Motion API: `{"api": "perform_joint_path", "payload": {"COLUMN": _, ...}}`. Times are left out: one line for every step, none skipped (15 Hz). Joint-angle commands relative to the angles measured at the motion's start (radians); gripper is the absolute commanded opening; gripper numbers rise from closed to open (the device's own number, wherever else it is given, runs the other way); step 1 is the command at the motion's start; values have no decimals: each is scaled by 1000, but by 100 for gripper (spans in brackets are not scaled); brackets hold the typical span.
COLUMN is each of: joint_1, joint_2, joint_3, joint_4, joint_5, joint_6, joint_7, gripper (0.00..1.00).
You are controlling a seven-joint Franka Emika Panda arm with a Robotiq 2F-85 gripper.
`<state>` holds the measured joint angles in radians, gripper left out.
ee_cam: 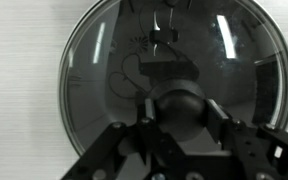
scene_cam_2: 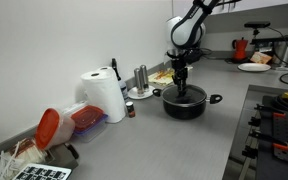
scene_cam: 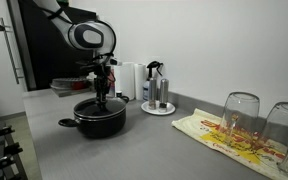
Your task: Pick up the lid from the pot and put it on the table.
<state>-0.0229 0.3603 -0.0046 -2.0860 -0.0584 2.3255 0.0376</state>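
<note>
The lid would come up off the pot if I lifted my gripper now, because both fingers are shut against the sides of its black knob (scene_cam: 101,103) (ee_cam: 181,100).
The black pot (scene_cam: 100,122) stands on the grey table (scene_cam: 134,155), as both exterior views show (scene_cam_2: 185,106). The dark glassy lid (ee_cam: 99,60) sits on it, filling the wrist view, and is seen in an exterior view (scene_cam_2: 184,95). My gripper (ee_cam: 181,112) reaches straight down onto the lid's centre. Its two fingers sit on either side of the black knob (ee_cam: 181,100) and touch it. In the exterior views the gripper (scene_cam: 102,97) (scene_cam_2: 180,88) is right above the pot. The lid rests level on the pot's rim.
Two upturned clear glasses (scene_cam: 241,115) stand on a yellow-red cloth (scene_cam: 219,135). A round tray with bottles (scene_cam: 157,100) stands behind the pot. A paper towel roll (scene_cam_2: 104,95) and a red-lidded container (scene_cam_2: 54,125) stand along the wall. A black board with clamps (scene_cam_2: 279,115) lies beside the table.
</note>
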Motion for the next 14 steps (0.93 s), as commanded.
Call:
{"api": "perform_joint_path", "payload": {"joint_1": 8, "joint_2": -61, "joint_3": 24, "joint_4": -41, "joint_5": 41, "joint_6": -13, "joint_7": -42, "gripper": 25}}
{"api": "perform_joint_path", "payload": {"joint_1": 11, "joint_2": -73, "joint_3": 32, "joint_4": -49, "joint_5": 45, "joint_6": -19, "joint_7": -47, "gripper": 25}}
{"api": "perform_joint_path", "payload": {"joint_1": 19, "joint_2": -105, "joint_3": 46, "joint_4": -69, "joint_5": 52, "joint_6": -17, "joint_7": -58, "gripper": 25}}
{"api": "perform_joint_path", "payload": {"joint_1": 24, "joint_2": -125, "joint_3": 57, "joint_4": -81, "joint_5": 58, "joint_6": -18, "joint_7": -68, "gripper": 25}}
{"api": "perform_joint_path", "payload": {"joint_1": 36, "joint_2": -163, "joint_3": 74, "joint_4": -104, "joint_5": 63, "joint_6": -14, "joint_7": -80, "gripper": 25}}
{"api": "perform_joint_path", "payload": {"joint_1": 45, "joint_2": -185, "joint_3": 87, "joint_4": -116, "joint_5": 67, "joint_6": -13, "joint_7": -88, "gripper": 25}}
{"api": "perform_joint_path", "payload": {"joint_1": 62, "joint_2": -216, "joint_3": 104, "joint_4": -135, "joint_5": 66, "joint_6": -11, "joint_7": -91, "gripper": 25}}
{"api": "perform_joint_path", "payload": {"joint_1": 74, "joint_2": -238, "joint_3": 117, "joint_4": -147, "joint_5": 69, "joint_6": -12, "joint_7": -98, "gripper": 25}}
{"api": "perform_joint_path", "payload": {"joint_1": 93, "joint_2": -260, "joint_3": 133, "joint_4": -165, "joint_5": 67, "joint_6": -8, "joint_7": -97, "gripper": 25}}
{"api": "perform_joint_path", "payload": {"joint_1": 111, "joint_2": -280, "joint_3": 148, "joint_4": -180, "joint_5": 66, "joint_6": -6, "joint_7": -97, "gripper": 25}}
{"api": "perform_joint_path", "payload": {"joint_1": 136, "joint_2": -295, "joint_3": 168, "joint_4": -200, "joint_5": 60, "joint_6": 4, "joint_7": -89, "gripper": 25}}
{"api": "perform_joint_path", "payload": {"joint_1": 155, "joint_2": -307, "joint_3": 184, "joint_4": -212, "joint_5": 58, "joint_6": 4, "joint_7": -87, "gripper": 25}}
{"api": "perform_joint_path", "payload": {"joint_1": 181, "joint_2": -315, "joint_3": 205, "joint_4": -228, "joint_5": 57, "joint_6": 17, "joint_7": -83, "gripper": 25}}
{"api": "perform_joint_path", "payload": {"joint_1": 203, "joint_2": -319, "joint_3": 224, "joint_4": -238, "joint_5": 56, "joint_6": 23, "joint_7": -81, "gripper": 25}}
